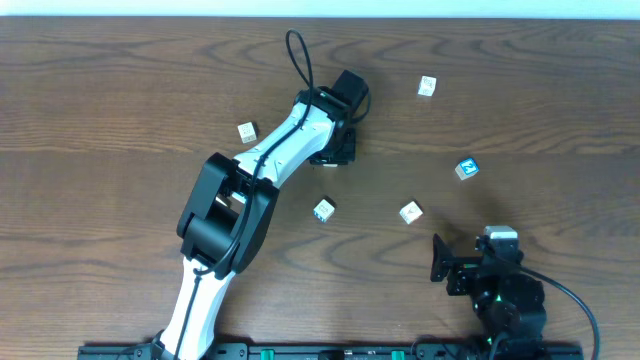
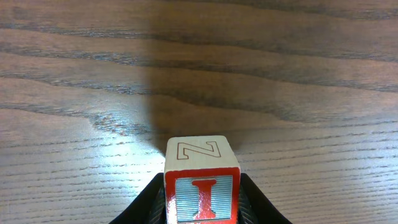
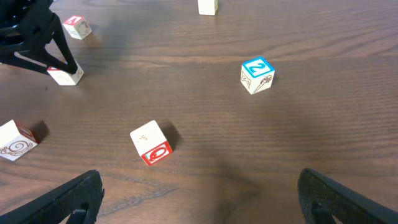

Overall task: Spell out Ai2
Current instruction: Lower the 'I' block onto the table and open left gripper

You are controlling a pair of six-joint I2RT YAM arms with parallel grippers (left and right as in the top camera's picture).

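The I block's lower edge (image 1: 330, 166) (image 2: 198, 137) meets its shadow on the tabletop, so the block would rest there and my left gripper needs to open its fingers.
My left gripper (image 2: 202, 214) is shut on a wooden block (image 2: 202, 177) with a red I on the near face and a Z on top, low over the table. In the overhead view the gripper (image 1: 333, 152) hides this block. The right wrist view shows it (image 3: 65, 75) between the black fingers. The block with a blue 2 (image 1: 465, 168) lies to the right, also in the right wrist view (image 3: 257, 75). My right gripper (image 3: 199, 196) is open and empty near the front right (image 1: 472, 260).
Other letter blocks lie scattered: one left of the left arm (image 1: 247, 131), one at the back right (image 1: 427, 86), one mid-table (image 1: 323, 209), and one with a red face (image 1: 410, 212), which is nearest my right gripper (image 3: 152, 142).
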